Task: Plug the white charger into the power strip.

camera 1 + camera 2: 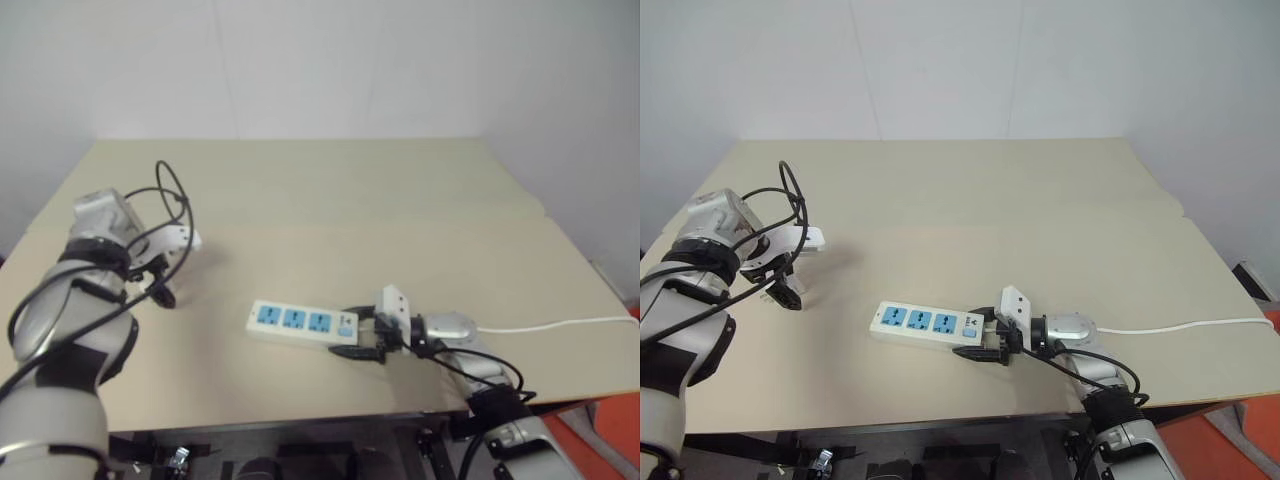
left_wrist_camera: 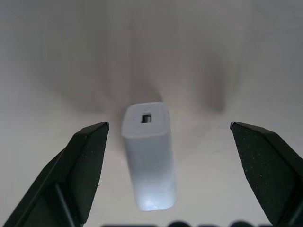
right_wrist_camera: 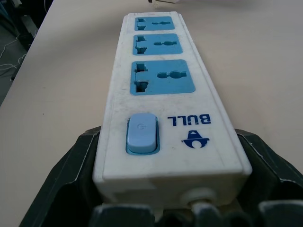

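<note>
My left gripper's fingers are around the white charger's port end [image 2: 146, 118], so it needs to close on the white charger.
The white charger [image 2: 147, 156] rests on the beige table [image 1: 330, 200], the end with its small port turned toward the left wrist camera. My left gripper [image 2: 169, 125] points down over it, open, with one black finger on each side and neither touching. At the table's left, that left gripper [image 1: 170, 270] hangs above the surface. The power strip [image 1: 295, 322] lies flat near the front edge, its three blue sockets facing up. My right gripper [image 1: 365, 335] is shut on the strip's switch end [image 3: 142, 135], with its fingers [image 3: 75, 161] against both long sides.
The strip's white cord [image 1: 560, 324] runs right along the table to its edge. Black cables [image 1: 170, 195] loop around my left wrist. A white wall stands behind the table, and the table's far half is bare.
</note>
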`<action>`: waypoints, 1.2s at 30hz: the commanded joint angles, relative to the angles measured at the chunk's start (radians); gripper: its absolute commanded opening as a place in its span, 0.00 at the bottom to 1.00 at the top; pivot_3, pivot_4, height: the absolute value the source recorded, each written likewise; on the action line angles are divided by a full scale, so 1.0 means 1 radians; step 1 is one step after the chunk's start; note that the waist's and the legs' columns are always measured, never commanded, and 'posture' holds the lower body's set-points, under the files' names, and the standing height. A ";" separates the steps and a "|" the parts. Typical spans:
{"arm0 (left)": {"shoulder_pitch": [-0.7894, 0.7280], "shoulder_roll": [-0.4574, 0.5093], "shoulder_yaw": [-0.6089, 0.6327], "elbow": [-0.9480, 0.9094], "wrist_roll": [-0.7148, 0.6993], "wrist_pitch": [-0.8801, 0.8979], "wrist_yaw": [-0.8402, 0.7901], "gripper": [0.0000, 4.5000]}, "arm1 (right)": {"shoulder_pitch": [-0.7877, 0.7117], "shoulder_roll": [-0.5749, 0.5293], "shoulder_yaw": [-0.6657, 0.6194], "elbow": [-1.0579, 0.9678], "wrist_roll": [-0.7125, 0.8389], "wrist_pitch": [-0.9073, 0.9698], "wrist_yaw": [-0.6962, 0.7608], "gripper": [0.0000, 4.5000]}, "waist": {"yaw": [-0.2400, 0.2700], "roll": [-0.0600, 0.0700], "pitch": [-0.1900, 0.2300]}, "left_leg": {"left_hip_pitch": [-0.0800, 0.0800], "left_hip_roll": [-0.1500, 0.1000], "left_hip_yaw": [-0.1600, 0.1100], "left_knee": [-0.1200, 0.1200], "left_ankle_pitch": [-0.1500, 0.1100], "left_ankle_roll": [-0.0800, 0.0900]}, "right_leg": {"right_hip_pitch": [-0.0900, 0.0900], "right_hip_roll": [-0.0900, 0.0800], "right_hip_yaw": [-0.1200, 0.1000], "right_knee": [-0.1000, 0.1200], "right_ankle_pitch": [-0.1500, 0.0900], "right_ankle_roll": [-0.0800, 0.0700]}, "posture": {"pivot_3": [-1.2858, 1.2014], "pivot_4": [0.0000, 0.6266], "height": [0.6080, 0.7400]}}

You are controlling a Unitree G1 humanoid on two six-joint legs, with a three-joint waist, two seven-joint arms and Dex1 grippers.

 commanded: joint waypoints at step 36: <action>0.037 0.062 0.283 -0.217 -0.224 -0.089 -0.008 0.22 | 0.011 -0.005 -0.002 -0.047 0.030 0.032 0.007 0.76 | 0.001 -0.001 0.000 | -0.001 0.000 -0.001 0.002 0.000 0.000 | 0.000 0.000 0.000 0.001 0.000 0.000 | 0.52 0.24 1.00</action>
